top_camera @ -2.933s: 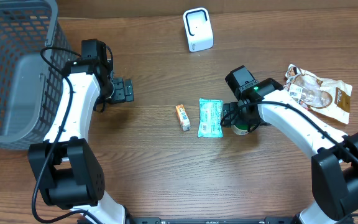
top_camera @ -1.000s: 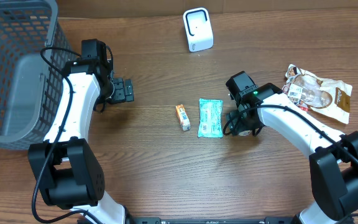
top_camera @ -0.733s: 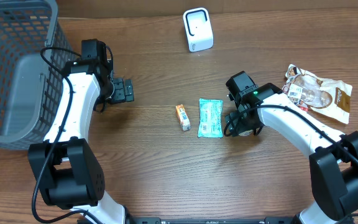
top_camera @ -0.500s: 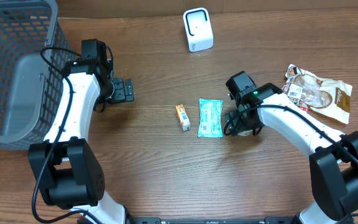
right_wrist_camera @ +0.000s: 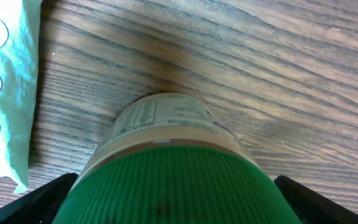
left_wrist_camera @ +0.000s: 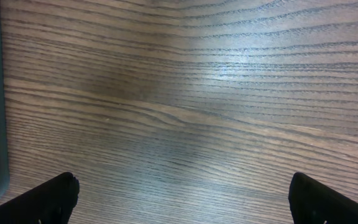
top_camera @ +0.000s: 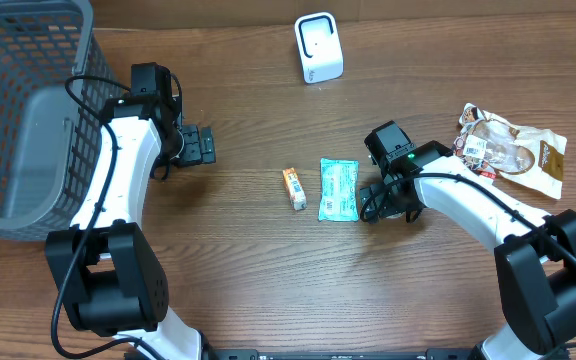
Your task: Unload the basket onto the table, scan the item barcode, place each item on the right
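Note:
I should close my right gripper on the jar now, because its lid [right_wrist_camera: 178, 189] is between both fingers and closing would catch the jar.
A jar with a ribbed green lid and a pale printed label [right_wrist_camera: 166, 134] stands on the wooden table, filling the right wrist view. My right gripper [right_wrist_camera: 173, 202] is open, one black finger on each side of the lid; a thin gap shows at the right finger. From overhead the right gripper [top_camera: 388, 200] covers nearly all of the jar. The white scanner [top_camera: 318, 47] stands at the back centre. My left gripper [top_camera: 200, 146] hovers open over bare wood at the left, its fingertips [left_wrist_camera: 61, 194] spread wide with nothing between them.
A teal packet [top_camera: 338, 189] lies just left of the right gripper, its edge also in the right wrist view [right_wrist_camera: 5, 93]. A small orange box [top_camera: 294, 187] lies beside it. A crumpled snack bag [top_camera: 513, 145] sits far right. A grey mesh basket [top_camera: 18, 110] fills the left back corner.
The right gripper's jaws have spread apart around the jar's lid, and the right wrist has shifted slightly. The left arm has not moved.

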Robot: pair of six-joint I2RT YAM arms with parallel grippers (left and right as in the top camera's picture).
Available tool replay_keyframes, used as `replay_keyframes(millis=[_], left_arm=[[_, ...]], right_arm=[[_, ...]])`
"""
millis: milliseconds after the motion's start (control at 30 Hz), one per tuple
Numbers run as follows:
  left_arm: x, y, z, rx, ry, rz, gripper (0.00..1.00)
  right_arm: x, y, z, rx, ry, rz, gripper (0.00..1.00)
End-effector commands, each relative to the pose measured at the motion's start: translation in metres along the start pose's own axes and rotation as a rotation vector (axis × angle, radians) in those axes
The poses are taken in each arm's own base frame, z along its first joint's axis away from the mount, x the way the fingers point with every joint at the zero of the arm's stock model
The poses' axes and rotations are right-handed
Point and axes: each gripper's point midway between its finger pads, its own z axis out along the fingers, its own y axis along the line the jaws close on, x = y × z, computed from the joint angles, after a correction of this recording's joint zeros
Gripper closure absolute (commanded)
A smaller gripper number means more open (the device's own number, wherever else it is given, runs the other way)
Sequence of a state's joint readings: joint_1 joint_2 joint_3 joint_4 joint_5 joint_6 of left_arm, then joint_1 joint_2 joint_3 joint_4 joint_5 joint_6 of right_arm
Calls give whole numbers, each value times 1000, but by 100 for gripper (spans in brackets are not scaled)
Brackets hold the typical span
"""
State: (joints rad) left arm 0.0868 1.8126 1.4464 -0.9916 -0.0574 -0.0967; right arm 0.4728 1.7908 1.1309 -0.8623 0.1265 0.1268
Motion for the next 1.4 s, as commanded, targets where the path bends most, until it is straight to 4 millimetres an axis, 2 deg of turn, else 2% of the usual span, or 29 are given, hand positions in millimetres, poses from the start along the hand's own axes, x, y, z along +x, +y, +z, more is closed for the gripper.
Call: replay_keyframes(millis=[0,233,467,767,967,1100,1233,1367], left_arm=[[-1,0,1,-4,1,21,0],[0,0,1,-4,1,21,0],[-1,0,1,-4,1,21,0],[-1,0,1,-4,1,21,0],[-1,0,1,-4,1,21,0],[-1,0,1,-4,1,21,0],[-1,0,1,-4,1,21,0],[-1,0,1,-4,1,21,0]], right_arm=[[-1,3,2,-10,-8,3,0],[-6,5,2,-20,-26,4,0],[-9,4,1,-12,-42,25,13],[-4,3,5,-10,-30,23,12],[0,4,17,-14,-45,26,13],[-2,4,16,-15,-51,29,24],[-2,4,16,-15,-52,29,23],[-3,4,16,-15,-56,29,14]])
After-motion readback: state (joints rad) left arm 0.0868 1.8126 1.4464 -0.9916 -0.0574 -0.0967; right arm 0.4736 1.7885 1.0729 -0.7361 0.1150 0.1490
